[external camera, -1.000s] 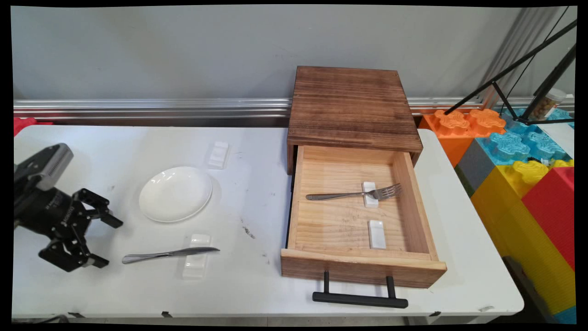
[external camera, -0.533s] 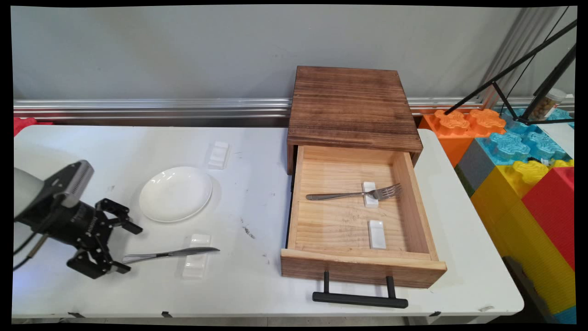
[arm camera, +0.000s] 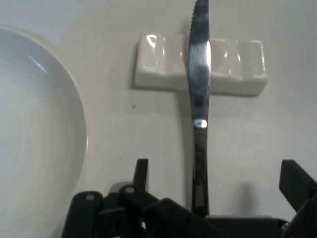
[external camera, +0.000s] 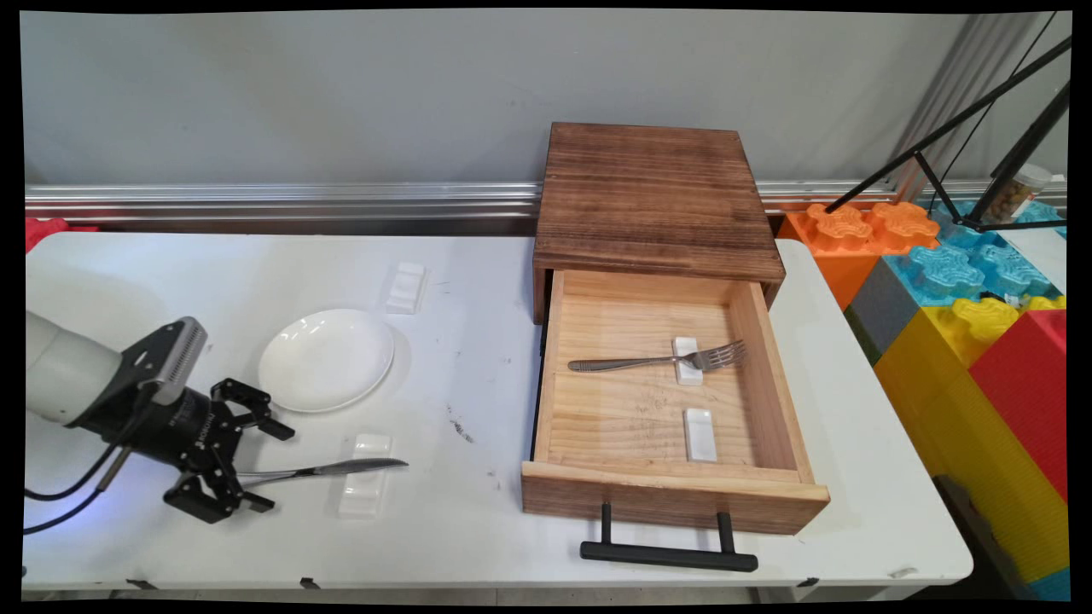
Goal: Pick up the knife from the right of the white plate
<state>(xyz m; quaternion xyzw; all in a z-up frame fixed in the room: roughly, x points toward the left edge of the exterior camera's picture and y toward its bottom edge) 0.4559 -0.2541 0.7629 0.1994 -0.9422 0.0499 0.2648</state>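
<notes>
Next, my gripper will pick up the steel knife by its handle [external camera: 274, 476] to lay the knife on the spare rest in the drawer [external camera: 700, 435].
A metal table knife [external camera: 328, 468] lies on the white table with its blade across a small white rest [external camera: 365, 486]. My gripper [external camera: 271, 467] is open at the table's near left, its two fingers either side of the knife's handle end. In the hand view the knife [arm camera: 199, 99] runs up from between the fingers [arm camera: 141, 173] and over the rest [arm camera: 163, 64]. A white plate [external camera: 326, 359] sits just behind the gripper, and its rim [arm camera: 81, 144] fills the left of the hand view.
A second white rest [external camera: 405, 286] lies behind the plate. A dark wooden cabinet [external camera: 653, 196] at the back has its pale drawer [external camera: 793, 426] pulled out, holding a fork [external camera: 657, 362] on a rest and a spare rest [external camera: 699, 434]. Coloured foam blocks [external camera: 981, 341] stand right of the table.
The gripper has moved right along the table's near side, from clear of the knife to straddling its handle end. It stayed open. The knife has not moved.
</notes>
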